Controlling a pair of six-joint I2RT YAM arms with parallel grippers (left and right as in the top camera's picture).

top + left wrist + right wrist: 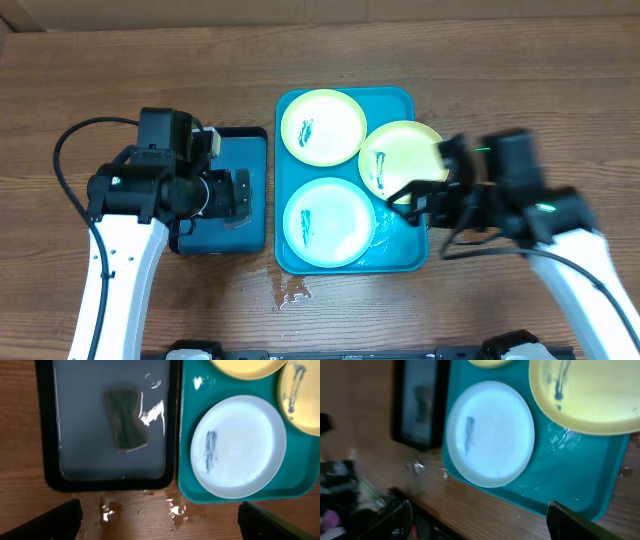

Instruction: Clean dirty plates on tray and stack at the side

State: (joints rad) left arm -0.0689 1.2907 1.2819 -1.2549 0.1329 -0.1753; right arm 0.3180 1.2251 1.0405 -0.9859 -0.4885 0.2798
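Note:
The dark green sponge needs its bottom free to clean plates, so the robot's left gripper should pinch it from above across its narrow middle [241, 198] [125, 419].
The teal tray [388, 97] holds three plates with teal smears: a yellow-green one [323, 126] at the back left, a yellow-green one [398, 155] at the right, and a pale white one [330, 221] at the front. My left gripper [240, 193] is open and empty above the black-rimmed tray; in the left wrist view its fingers [160, 525] are wide apart over wet wood. My right gripper [418, 198] is open and empty over the teal tray's right edge, just below the right plate. The right wrist view shows its fingers [477, 520], the white plate [490, 434] and the right plate [590, 395].
A black-rimmed blue tray [255, 235] holding water stands left of the teal tray, with a dark green sponge [125, 420] lying in it. Water is spilled on the wood [290, 292] in front of both trays. Water drops lie on the teal tray floor [562, 437].

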